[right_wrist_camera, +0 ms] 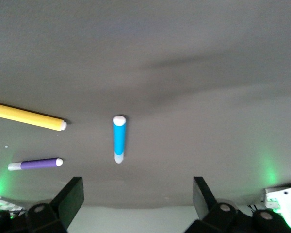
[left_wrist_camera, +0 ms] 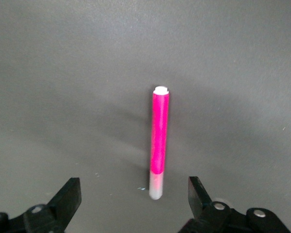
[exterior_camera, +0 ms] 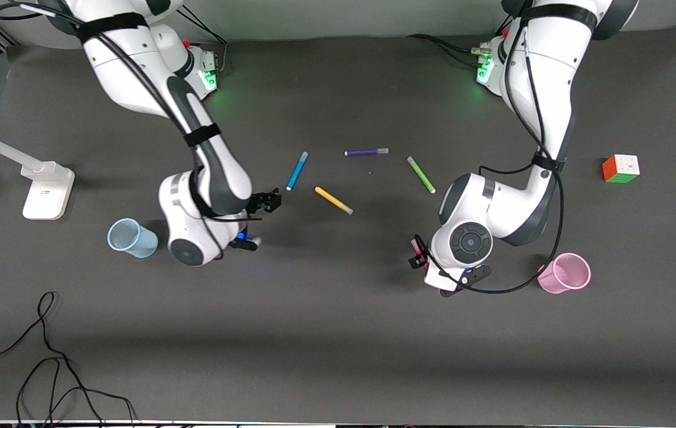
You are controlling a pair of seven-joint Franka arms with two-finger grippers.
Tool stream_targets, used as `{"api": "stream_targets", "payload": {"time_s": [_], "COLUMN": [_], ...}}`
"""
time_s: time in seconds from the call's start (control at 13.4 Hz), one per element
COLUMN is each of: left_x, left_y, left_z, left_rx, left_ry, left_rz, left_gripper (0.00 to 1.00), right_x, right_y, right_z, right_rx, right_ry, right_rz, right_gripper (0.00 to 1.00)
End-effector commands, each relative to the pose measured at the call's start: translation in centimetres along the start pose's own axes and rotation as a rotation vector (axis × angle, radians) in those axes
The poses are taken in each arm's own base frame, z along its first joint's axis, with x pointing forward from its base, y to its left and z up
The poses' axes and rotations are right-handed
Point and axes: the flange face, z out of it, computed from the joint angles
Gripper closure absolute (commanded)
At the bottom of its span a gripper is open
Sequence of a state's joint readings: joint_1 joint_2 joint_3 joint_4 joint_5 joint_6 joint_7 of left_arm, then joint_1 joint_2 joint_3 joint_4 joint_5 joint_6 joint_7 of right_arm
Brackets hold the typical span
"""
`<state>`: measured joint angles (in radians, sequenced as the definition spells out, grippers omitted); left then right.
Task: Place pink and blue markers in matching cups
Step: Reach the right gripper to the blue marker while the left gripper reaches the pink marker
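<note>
The blue marker should go in the matching blue cup point(exterior_camera: 132, 238), so my right gripper should grab it next by its blue body point(exterior_camera: 296, 173).
The pink marker point(left_wrist_camera: 159, 141) lies flat on the dark mat; in the front view only its end point(exterior_camera: 415, 245) shows beside the left hand. My left gripper point(left_wrist_camera: 134, 196) is open just above the marker's pale cap end, one finger on each side, not touching it; it also shows in the front view point(exterior_camera: 418, 254). The blue marker point(exterior_camera: 297, 171) lies flat near the mat's middle and shows in the right wrist view point(right_wrist_camera: 119, 138). My right gripper point(exterior_camera: 272, 201) is open and empty, just short of it. The blue cup point(exterior_camera: 131, 238) stands beside the right arm's hand. The pink cup point(exterior_camera: 565, 273) stands beside the left arm's hand.
A purple pen point(exterior_camera: 366, 152), a yellow pen point(exterior_camera: 333, 200) and a green pen point(exterior_camera: 421, 174) lie between the arms. A colour cube point(exterior_camera: 621, 168) sits toward the left arm's end. A white stand point(exterior_camera: 46, 190) and loose cables point(exterior_camera: 46, 356) are at the right arm's end.
</note>
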<state>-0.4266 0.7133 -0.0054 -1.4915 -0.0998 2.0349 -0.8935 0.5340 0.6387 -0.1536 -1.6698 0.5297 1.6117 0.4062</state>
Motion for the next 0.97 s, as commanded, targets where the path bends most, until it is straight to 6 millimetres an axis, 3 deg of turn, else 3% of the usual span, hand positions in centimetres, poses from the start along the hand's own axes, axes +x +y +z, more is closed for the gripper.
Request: {"api": "stream_targets", "payload": {"time_s": [0.0,0.15,0.37,0.67,0.75,0.9], "left_x": [-0.2,-0.7,-1.8,-2.3,-2.3,-2.4], "left_y": [0.3,0.3,0.2,0.0,0.0,-0.1], "left_z": [0.4,1.7,4.2,5.4,5.5,5.6], "left_rx": [-0.042,-0.049,-0.056,-0.061,-0.06,-0.059], "left_ry": [0.011,0.017,0.033,0.041,0.04,0.04], "left_rz": [-0.087,-0.089,-0.079,-0.074,-0.074,-0.074], "left_gripper": [0.12,0.12,0.12,0.15,0.2,0.37], "right_x": [0.8,2.4,1.7,2.3,2.5,1.9], "right_y": [-1.0,-1.1,-2.9,-1.5,-1.2,-2.0], "right_z": [1.7,3.1,5.5,7.6,8.2,9.5], "right_rx": [0.033,0.055,0.051,0.054,0.054,0.051], "right_ry": [0.005,0.018,0.004,-0.009,-0.002,0.006], "right_rz": [0.043,0.064,0.056,0.09,0.099,0.095], "right_gripper": [0.0,0.0,0.03,0.06,0.08,0.11]}}
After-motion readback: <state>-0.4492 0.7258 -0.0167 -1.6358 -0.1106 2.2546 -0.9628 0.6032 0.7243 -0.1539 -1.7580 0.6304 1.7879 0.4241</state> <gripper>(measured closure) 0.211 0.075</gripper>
